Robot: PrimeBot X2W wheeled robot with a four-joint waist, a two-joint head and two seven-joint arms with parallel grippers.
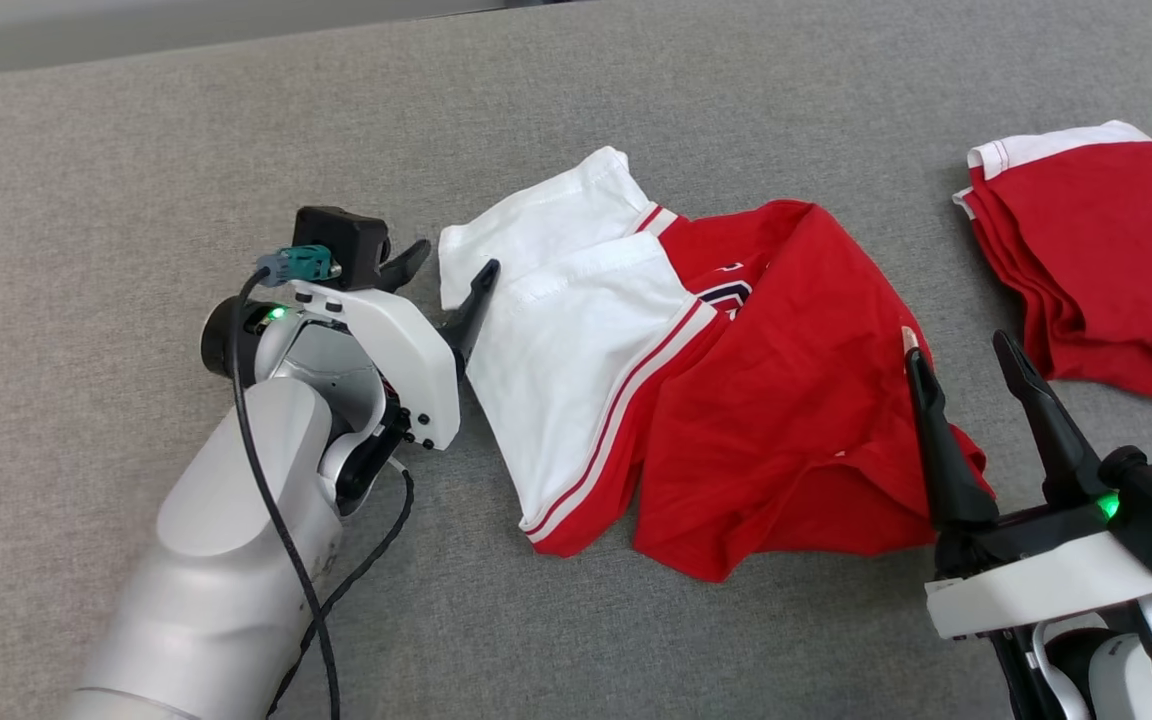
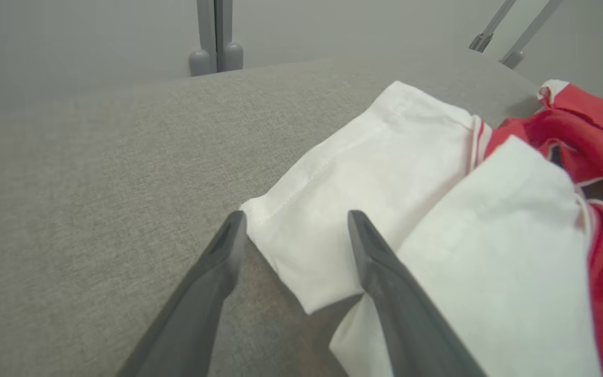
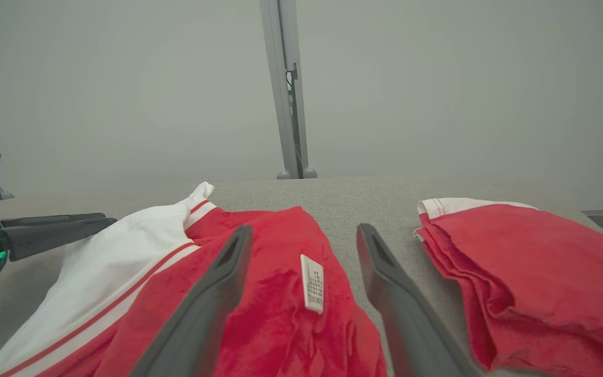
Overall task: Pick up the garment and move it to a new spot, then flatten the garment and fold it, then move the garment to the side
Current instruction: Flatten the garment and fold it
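Observation:
I next need to pick up the T-shirt by the raised edge of its upper white sleeve (image 1: 447, 282) with my left gripper, as the red body (image 1: 788, 408) lies slack and folded over itself.
The garment (image 1: 736, 390) is a red and white T-shirt lying crumpled on the grey cloth-covered surface, its white sleeves to the left (image 2: 385, 178) and its red body to the right (image 3: 275, 293). My left gripper (image 1: 451, 270) stands open at the white sleeve's left edge, one finger over the cloth and one on the bare surface. At the red hem on the right my right gripper (image 1: 956, 350) is open too, straddling the cloth near a small white label (image 3: 312, 283). Neither holds anything.
A second red garment with a white edge (image 1: 1096, 250) lies folded at the far right, close to my right gripper. A grey post (image 3: 288, 89) stands past the far edge. Bare grey surface (image 1: 136, 180) stretches left and in front.

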